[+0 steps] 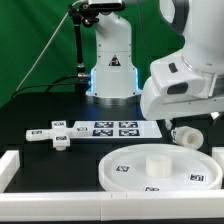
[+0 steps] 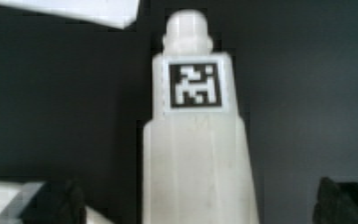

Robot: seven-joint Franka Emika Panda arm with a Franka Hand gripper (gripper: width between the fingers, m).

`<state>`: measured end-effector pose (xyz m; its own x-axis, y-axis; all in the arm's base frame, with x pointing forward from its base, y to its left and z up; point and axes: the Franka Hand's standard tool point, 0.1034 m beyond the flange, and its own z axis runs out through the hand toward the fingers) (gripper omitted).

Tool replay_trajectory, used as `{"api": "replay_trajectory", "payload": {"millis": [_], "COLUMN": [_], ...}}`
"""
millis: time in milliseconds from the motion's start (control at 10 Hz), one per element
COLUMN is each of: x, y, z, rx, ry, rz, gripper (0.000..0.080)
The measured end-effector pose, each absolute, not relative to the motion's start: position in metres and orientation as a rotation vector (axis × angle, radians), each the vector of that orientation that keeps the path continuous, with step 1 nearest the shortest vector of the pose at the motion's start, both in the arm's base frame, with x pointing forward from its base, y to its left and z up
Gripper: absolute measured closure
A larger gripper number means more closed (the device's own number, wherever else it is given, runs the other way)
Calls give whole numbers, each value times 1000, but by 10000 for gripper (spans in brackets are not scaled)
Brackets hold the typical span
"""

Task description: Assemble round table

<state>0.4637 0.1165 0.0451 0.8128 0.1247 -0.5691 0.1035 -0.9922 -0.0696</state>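
Observation:
The leg's narrow tip has to stay free to go into the disc's raised middle, so I should next grab the leg by its thick plain end.
The short thick white leg, with a tag on its side, lies on the black table between my fingers. My gripper is open: the left finger and the right finger stand apart from the leg, with a dark gap on each side. In the exterior view the gripper is low over the leg at the right. The large rimmed round disc lies in front with a raised hub at its centre. The cross-shaped piece lies at the exterior view's left.
The marker board lies behind the disc, in front of the arm's base. A low white wall borders the table at the left and front. A white corner shows beyond the leg in the wrist view.

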Motion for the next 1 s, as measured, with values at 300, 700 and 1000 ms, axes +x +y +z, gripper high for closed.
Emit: {"api": "replay_trajectory", "payload": {"millis": [300,700,1000], "x": [456,452,451], "y": [116,117,114], "z": [40,34,21], "rx": [-2917,-2926,-2916], "ry": [-200,-122,-108], "rz": [1208,1266,1290], "gripper": [151,151,151]}}
